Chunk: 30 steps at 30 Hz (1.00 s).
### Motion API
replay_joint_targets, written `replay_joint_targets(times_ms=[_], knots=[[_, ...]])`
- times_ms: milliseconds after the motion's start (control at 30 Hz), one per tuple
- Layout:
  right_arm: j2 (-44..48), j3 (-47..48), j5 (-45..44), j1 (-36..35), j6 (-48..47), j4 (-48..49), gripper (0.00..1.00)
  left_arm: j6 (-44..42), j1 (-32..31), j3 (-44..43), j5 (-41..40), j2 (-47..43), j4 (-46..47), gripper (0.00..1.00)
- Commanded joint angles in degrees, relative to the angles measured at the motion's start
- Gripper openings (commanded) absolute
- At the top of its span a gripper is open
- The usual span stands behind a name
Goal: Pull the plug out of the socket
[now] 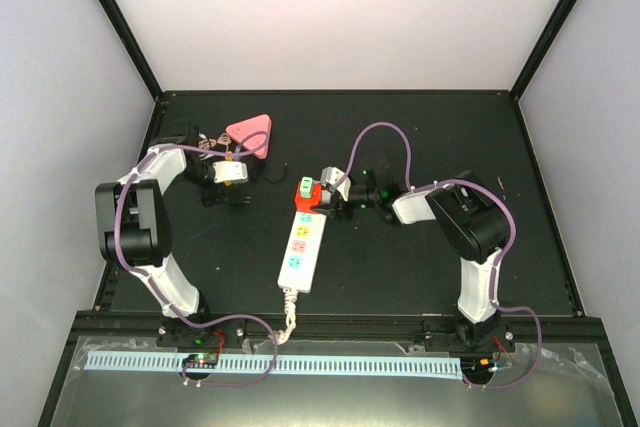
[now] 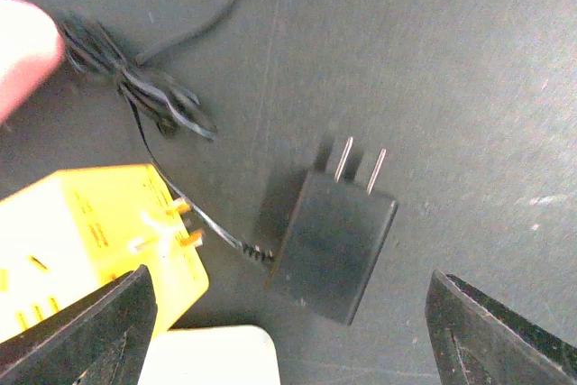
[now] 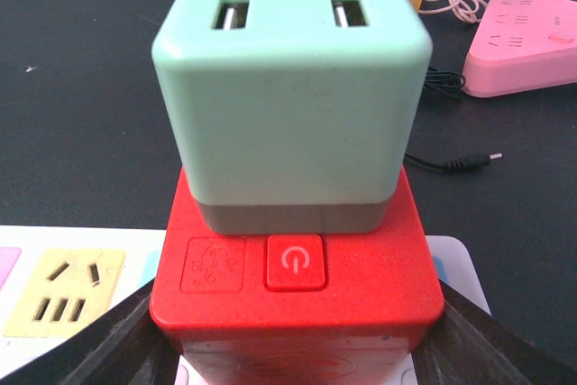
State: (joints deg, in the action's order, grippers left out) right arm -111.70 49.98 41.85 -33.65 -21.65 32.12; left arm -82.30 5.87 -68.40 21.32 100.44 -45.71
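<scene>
The left gripper grabs the mint-green USB charger by its opposite sides next, port side toward the gripper's palm, to pull the charger straight off the red block.
The socket, a long white power strip with pastel outlets, lies in the middle of the table; it also shows in the right wrist view. A red plug block with a power button sits in its far end, and a mint-green USB charger is stacked on it. My right gripper has a finger pressed on each side of the red block. My left gripper is open above a loose black adapter at the far left.
A pink triangular socket lies at the back left. A yellow cube adapter, a white block and a bundled black cord lie around the left gripper. The strip's white cord runs to the near edge.
</scene>
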Motion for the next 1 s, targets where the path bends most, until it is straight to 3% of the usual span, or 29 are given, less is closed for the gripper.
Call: replay_joint_targets(times_ms=[0, 300, 967], knots=[[-1.8, -1.2, -1.5, -0.3, -1.4, -4.1, 0.01, 1.2, -2.3, -1.8, 8.8, -3.9, -3.6, 0.84], [-1.9, -1.2, -1.4, -0.3, -1.2, -3.9, 0.01, 2.8, -9.2, -6.4, 19.6, -5.5, -5.3, 0.84], [-2.1, -1.1, -1.2, -0.2, -0.7, -3.4, 0.01, 6.5, -23.7, -13.3, 19.4, 1.7, -4.7, 0.82]])
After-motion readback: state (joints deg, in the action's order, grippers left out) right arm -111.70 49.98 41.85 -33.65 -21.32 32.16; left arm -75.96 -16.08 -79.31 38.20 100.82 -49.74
